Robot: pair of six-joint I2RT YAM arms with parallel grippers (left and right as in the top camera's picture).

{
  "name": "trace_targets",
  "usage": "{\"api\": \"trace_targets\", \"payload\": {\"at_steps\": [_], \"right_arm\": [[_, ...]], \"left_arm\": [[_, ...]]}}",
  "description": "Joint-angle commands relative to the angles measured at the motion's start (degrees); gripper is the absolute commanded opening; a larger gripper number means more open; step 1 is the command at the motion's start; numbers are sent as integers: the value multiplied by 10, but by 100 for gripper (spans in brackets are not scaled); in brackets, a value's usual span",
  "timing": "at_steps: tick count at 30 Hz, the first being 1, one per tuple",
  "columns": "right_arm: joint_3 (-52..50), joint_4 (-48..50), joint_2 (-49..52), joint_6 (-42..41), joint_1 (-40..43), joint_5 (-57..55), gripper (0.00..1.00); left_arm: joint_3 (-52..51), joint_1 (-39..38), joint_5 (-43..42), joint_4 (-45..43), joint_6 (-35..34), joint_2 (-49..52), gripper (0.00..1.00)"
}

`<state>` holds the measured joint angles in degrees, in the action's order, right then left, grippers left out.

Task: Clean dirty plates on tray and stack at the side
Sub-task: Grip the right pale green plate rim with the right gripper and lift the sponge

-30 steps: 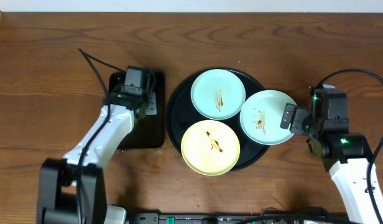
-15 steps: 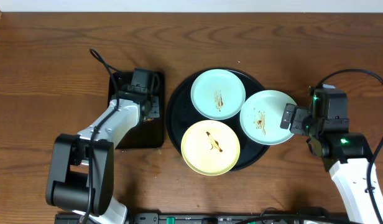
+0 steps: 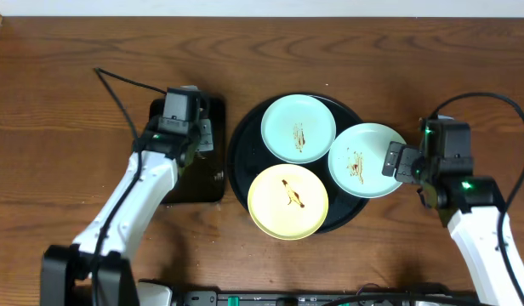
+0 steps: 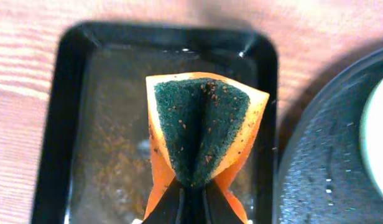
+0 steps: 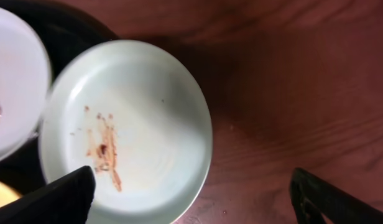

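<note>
My right gripper grabs the mint plate by its outer edge overhanging the round black tray (image 5: 203, 170) next, leaving the plate's dirty side open for cleaning and stacking.
Three dirty plates lie on the round black tray (image 3: 245, 140): a mint plate (image 3: 298, 127) at the back, a mint plate (image 3: 364, 160) at the right overhanging the rim, and a yellow plate (image 3: 287, 201) in front. My left gripper (image 4: 193, 202) is shut on a folded orange sponge with a green face (image 4: 201, 127), held over the small rectangular tray (image 4: 86, 124). My right gripper (image 5: 191, 193) is open, its fingers straddling the right mint plate's (image 5: 126, 127) outer edge.
The small rectangular black tray (image 3: 190, 183) lies left of the round tray and holds brown wet residue. Bare wooden table (image 3: 66, 102) surrounds both. A black cable (image 3: 126, 85) trails behind the left arm.
The left arm has shifted slightly over the small tray, holding the sponge. The right arm has moved slightly; the plates have not moved.
</note>
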<state>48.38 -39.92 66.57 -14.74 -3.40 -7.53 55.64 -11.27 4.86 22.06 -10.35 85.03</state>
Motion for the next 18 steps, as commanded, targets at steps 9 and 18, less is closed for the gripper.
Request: {"api": "trace_targets", "payload": {"at_steps": [9,18], "right_arm": [[9,63,131,6,59,89,77],[9,115,209,33,66,145,54]], "left_arm": [[9,3,23,1,-3,-84,8],[9,3,22,1,-3,-113,7]]}}
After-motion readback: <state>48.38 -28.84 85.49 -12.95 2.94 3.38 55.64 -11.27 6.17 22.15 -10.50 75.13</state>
